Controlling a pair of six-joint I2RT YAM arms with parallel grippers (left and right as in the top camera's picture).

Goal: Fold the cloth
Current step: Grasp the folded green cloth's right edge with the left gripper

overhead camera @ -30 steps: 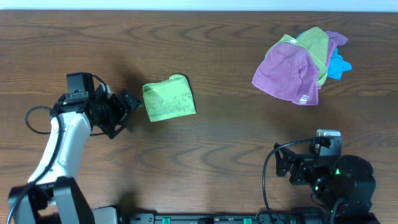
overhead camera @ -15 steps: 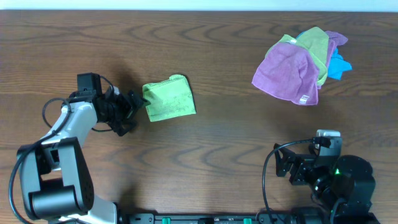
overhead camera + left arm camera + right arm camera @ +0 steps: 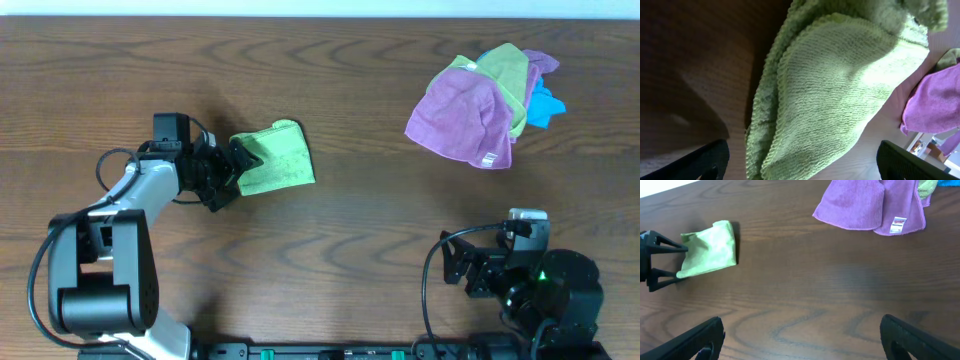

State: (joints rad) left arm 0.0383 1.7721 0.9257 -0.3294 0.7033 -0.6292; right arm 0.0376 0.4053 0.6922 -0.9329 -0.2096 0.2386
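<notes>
Next, my left gripper grabs the folded light-green cloth (image 3: 276, 157) by its edge, layers together, to set it aside still folded.
A folded light-green cloth (image 3: 276, 157) lies on the wooden table left of centre. It fills the left wrist view (image 3: 840, 85) and shows at the left of the right wrist view (image 3: 710, 250). My left gripper (image 3: 238, 167) is open, its fingers straddling the cloth's left edge at table level; the fingertips (image 3: 800, 162) show apart at the bottom corners with cloth between them. My right gripper (image 3: 470, 270) rests at the front right, open and empty, its fingertips (image 3: 802, 335) wide apart over bare wood.
A pile of cloths lies at the back right: a purple one (image 3: 465, 120) on top, with green (image 3: 505, 70) and blue (image 3: 545, 105) ones beneath. The purple cloth also shows in the right wrist view (image 3: 865, 202). The table's front edge runs along the bottom.
My left gripper has moved right along the table, from clear of the cloth to straddling its left edge. The cloth and the right arm have not moved.
</notes>
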